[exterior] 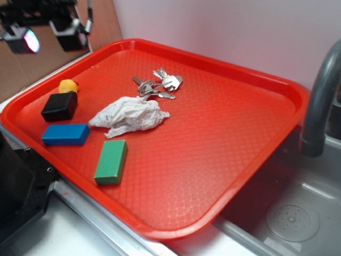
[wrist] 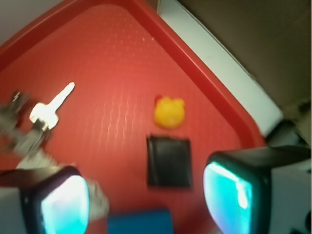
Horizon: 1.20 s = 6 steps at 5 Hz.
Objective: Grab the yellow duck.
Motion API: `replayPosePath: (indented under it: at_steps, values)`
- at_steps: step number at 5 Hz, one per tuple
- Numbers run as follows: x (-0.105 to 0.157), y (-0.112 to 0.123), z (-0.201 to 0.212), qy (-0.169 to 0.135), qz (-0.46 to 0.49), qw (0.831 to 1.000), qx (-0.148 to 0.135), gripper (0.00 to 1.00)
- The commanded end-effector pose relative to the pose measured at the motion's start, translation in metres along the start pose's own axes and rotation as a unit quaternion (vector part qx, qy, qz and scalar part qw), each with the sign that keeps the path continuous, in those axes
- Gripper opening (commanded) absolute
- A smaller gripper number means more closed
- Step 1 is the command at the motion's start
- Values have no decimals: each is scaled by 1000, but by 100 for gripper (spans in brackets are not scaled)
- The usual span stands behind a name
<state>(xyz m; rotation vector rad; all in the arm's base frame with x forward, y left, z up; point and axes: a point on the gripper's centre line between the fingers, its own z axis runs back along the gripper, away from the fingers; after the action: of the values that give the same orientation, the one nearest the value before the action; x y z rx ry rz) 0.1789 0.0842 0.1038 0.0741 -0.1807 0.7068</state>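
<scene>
My gripper picks up the yellow duck by its opposite sides facing open tray next, since the black block (exterior: 59,106) sits close up to the duck.
The yellow duck (exterior: 68,86) (wrist: 169,112) sits on the red tray (exterior: 224,133) near its far left rim, right behind a black block (exterior: 59,106) (wrist: 168,161). My gripper (exterior: 47,33) (wrist: 146,202) hangs high above the tray's left corner, well clear of the duck. It is open, and the two glowing pads (wrist: 228,197) stand wide apart with nothing between them. In the wrist view the duck lies ahead of the jaws, beyond the black block.
A blue block (exterior: 66,134) (wrist: 140,222), a green block (exterior: 111,161), a crumpled white cloth (exterior: 129,116) and a bunch of keys (exterior: 159,85) (wrist: 46,113) also lie on the tray. A grey faucet (exterior: 319,101) and sink (exterior: 293,213) are at the right.
</scene>
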Motion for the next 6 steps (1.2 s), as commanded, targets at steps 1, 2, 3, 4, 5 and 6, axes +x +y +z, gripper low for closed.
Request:
replayPosePath:
  at_steps: [1, 2, 3, 4, 5, 6]
  values:
    - [28, 14, -36, -14, 30, 999, 22, 100]
    - [33, 6, -64, 3, 31, 999, 26, 100]
    - [32, 0, -83, 23, 21, 999, 32, 100]
    - [19, 7, -91, 28, 18, 999, 37, 100]
    - [18, 8, -93, 30, 18, 999, 36, 0]
    - [21, 8, -95, 32, 14, 999, 36, 0]
